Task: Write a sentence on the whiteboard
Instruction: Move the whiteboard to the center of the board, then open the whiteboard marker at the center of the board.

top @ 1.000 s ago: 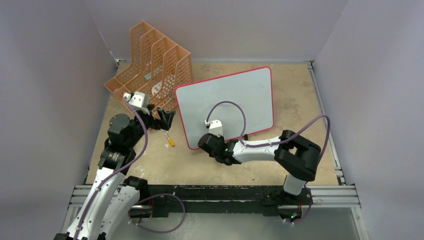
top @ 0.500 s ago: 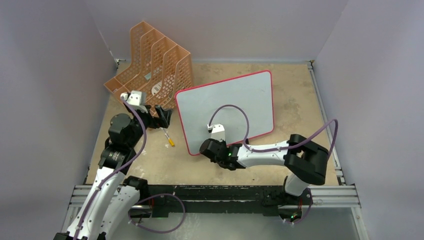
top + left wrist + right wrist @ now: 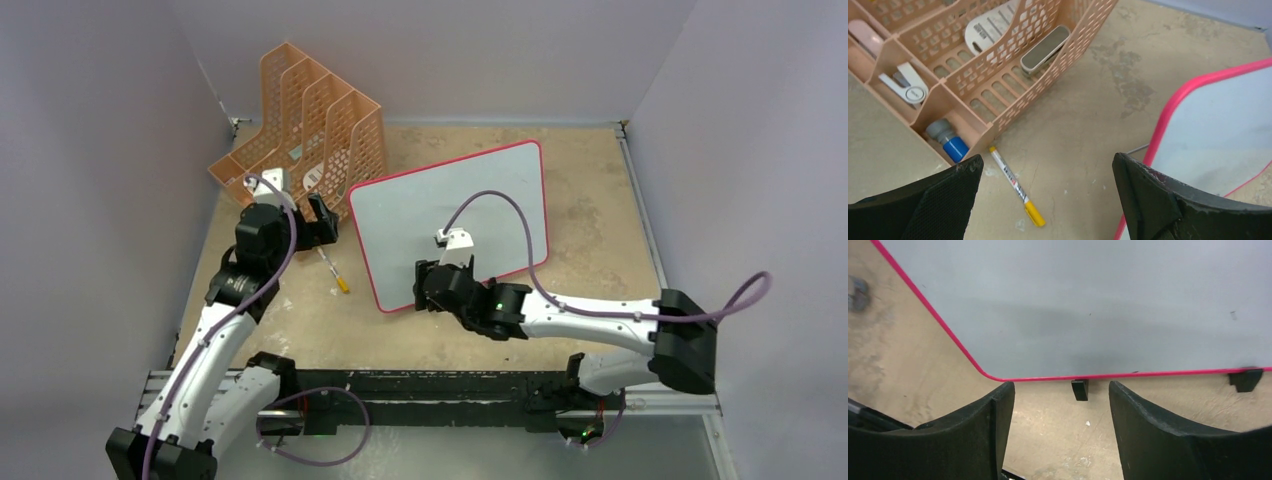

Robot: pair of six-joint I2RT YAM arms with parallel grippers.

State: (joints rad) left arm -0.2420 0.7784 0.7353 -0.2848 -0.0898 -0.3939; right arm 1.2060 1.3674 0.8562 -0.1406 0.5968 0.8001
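Observation:
My left gripper grabs the marker's body beside its yellow cap next, which leaves the marker's other end free to hand over.
The whiteboard point(image 3: 450, 215), pale with a red-pink frame, lies across the middle of the table. Its face looks blank in every view, so the sentence is out of view. My right gripper point(image 3: 426, 284) stands open just in front of the board's near left corner. The right wrist view has the board's lower edge point(image 3: 1108, 376) and a black foot point(image 3: 1080, 389) beyond the right gripper point(image 3: 1060, 390), with nothing between the fingers. A yellow-capped marker point(image 3: 336, 272) lies on the table left of the board. My left gripper point(image 3: 322, 216) hangs wide open above the marker point(image 3: 1013, 184), apart from it.
An orange perforated file rack point(image 3: 300, 130) stands at the back left. It holds a stapler point(image 3: 903, 86), a blue-capped bottle point(image 3: 948, 141) and an eraser point(image 3: 1045, 49). A second black foot point(image 3: 1246, 379) sits under the board's edge. Walls close in the table on three sides.
My right gripper has opened and let go of the board's near edge, with its arm stretched out to the right. The left gripper drew back toward the rack. The board turned slightly.

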